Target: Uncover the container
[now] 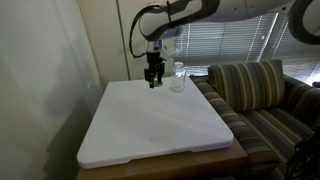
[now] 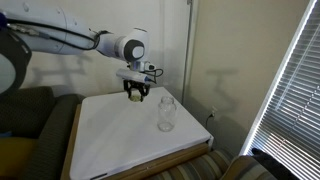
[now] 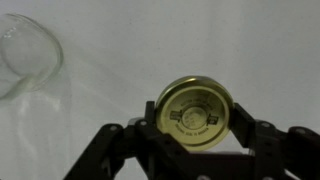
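My gripper should lower the yellowish lid (image 1: 156, 85) (image 3: 196, 110) before it lets go, because the lid hangs in my fingertips above the white tabletop with a gap beneath it.
The clear glass jar (image 1: 178, 78) stands open on the far part of the white tabletop, also seen in an exterior view (image 2: 166, 113) and at the upper left of the wrist view (image 3: 28, 60). My gripper (image 1: 153, 80) hangs beside the jar, some way above the table; it shows in both exterior views (image 2: 138, 96). In the wrist view the gripper (image 3: 196, 125) is shut on the round yellowish lid (image 3: 196, 110), held between the two fingers. The lid is off the jar and apart from it.
The white tabletop (image 1: 150, 125) sits on a wooden table. A striped sofa (image 1: 255, 95) stands close along one side. Window blinds (image 2: 290, 90) and a wall are behind. The table edges drop off on all sides.
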